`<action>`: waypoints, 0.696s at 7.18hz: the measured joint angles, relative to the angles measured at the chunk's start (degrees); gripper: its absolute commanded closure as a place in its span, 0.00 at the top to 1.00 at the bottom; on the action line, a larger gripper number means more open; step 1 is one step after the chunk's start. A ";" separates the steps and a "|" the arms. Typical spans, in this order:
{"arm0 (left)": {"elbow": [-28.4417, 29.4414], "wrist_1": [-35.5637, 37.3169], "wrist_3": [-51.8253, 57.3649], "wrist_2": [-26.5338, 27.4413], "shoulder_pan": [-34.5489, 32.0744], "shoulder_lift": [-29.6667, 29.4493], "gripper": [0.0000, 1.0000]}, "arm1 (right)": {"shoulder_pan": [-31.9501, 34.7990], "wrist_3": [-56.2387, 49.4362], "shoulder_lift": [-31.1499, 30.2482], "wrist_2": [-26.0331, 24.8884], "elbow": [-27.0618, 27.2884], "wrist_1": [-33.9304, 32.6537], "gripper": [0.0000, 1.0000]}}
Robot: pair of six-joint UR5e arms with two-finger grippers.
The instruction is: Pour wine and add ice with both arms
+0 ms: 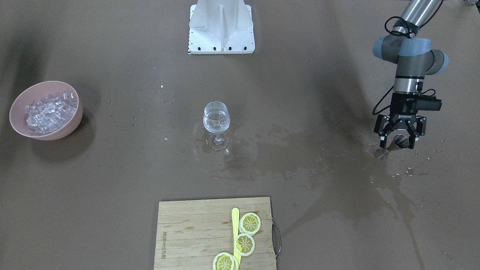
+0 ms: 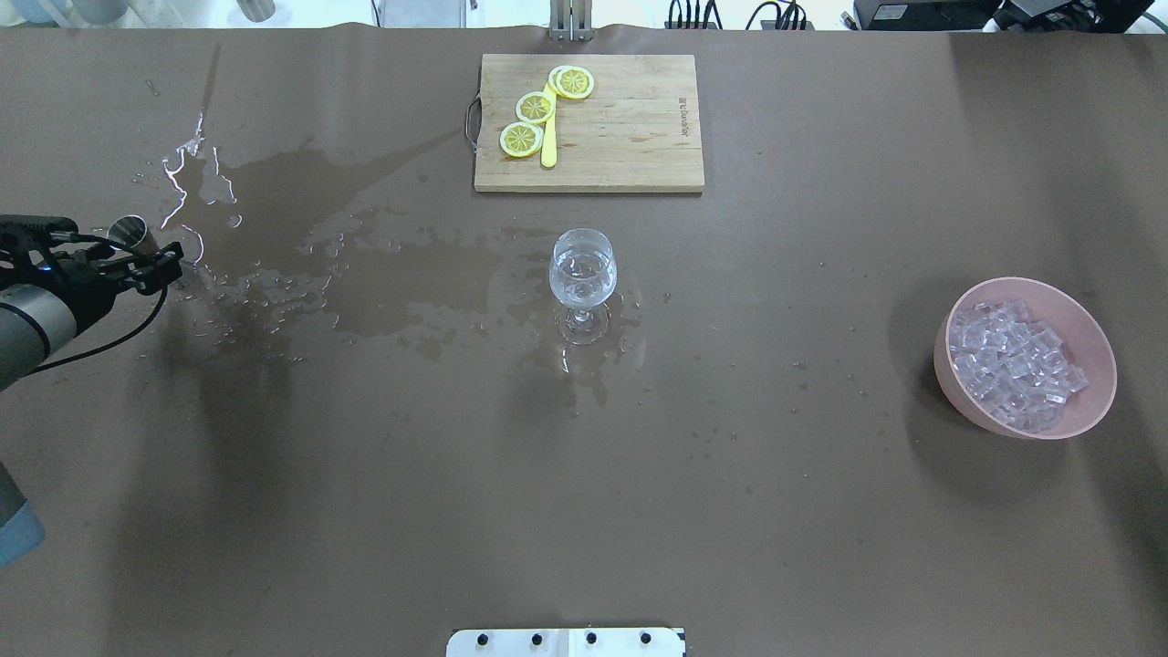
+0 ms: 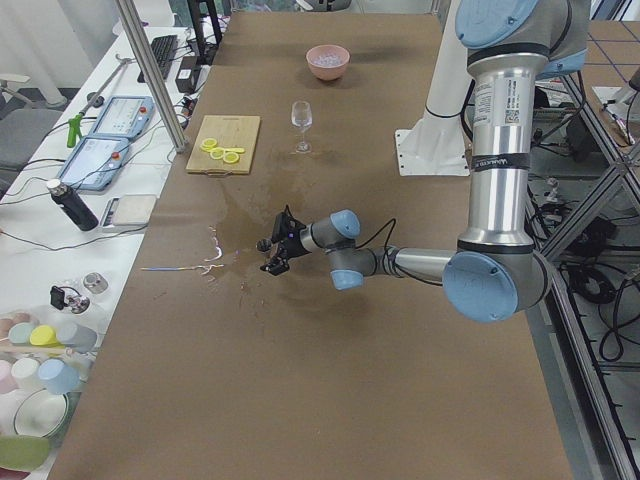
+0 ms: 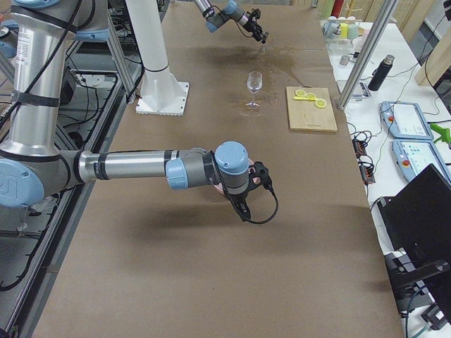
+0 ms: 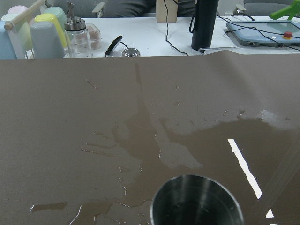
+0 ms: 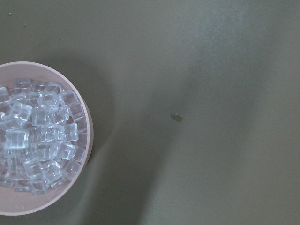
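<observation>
The left gripper needs to pour the wine into the glass [image 1: 215, 120], so next it should grab the small steel cup by its narrow middle [image 1: 389, 149].
A wine glass [image 1: 215, 120] stands mid-table with a little clear wine in its bowl; it also shows in the overhead view [image 2: 582, 274]. A pink bowl [image 1: 71, 123] heaped with ice cubes [image 1: 48, 111] sits at the robot's right; the right wrist view looks down on the ice [image 6: 35, 140]. My left gripper [image 1: 398, 144] is open, with its fingers on either side of a small steel cup [image 1: 401, 141] that stands upright on the wet table [image 5: 197, 201]. My right gripper [image 4: 245, 210] hangs beside the bowl, on the side away from the glass; it is open.
A wooden cutting board [image 1: 187, 232] with lemon slices [image 1: 249, 223] and a yellow knife lies at the table's far edge. Spilled water [image 1: 300, 150] spreads between the glass and the cup. The white pedestal [image 1: 221, 26] stands at the robot's base.
</observation>
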 measured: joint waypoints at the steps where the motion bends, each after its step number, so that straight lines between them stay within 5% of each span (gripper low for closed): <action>1: 0.67 -0.01 -0.35 0.37 0.59 -0.57 0.92 | -0.01 0.00 0.00 0.00 0.00 0.00 1.00; 5: 1.85 -1.07 -0.39 0.52 1.05 -0.91 0.59 | 0.02 0.00 0.00 0.00 0.13 0.00 1.00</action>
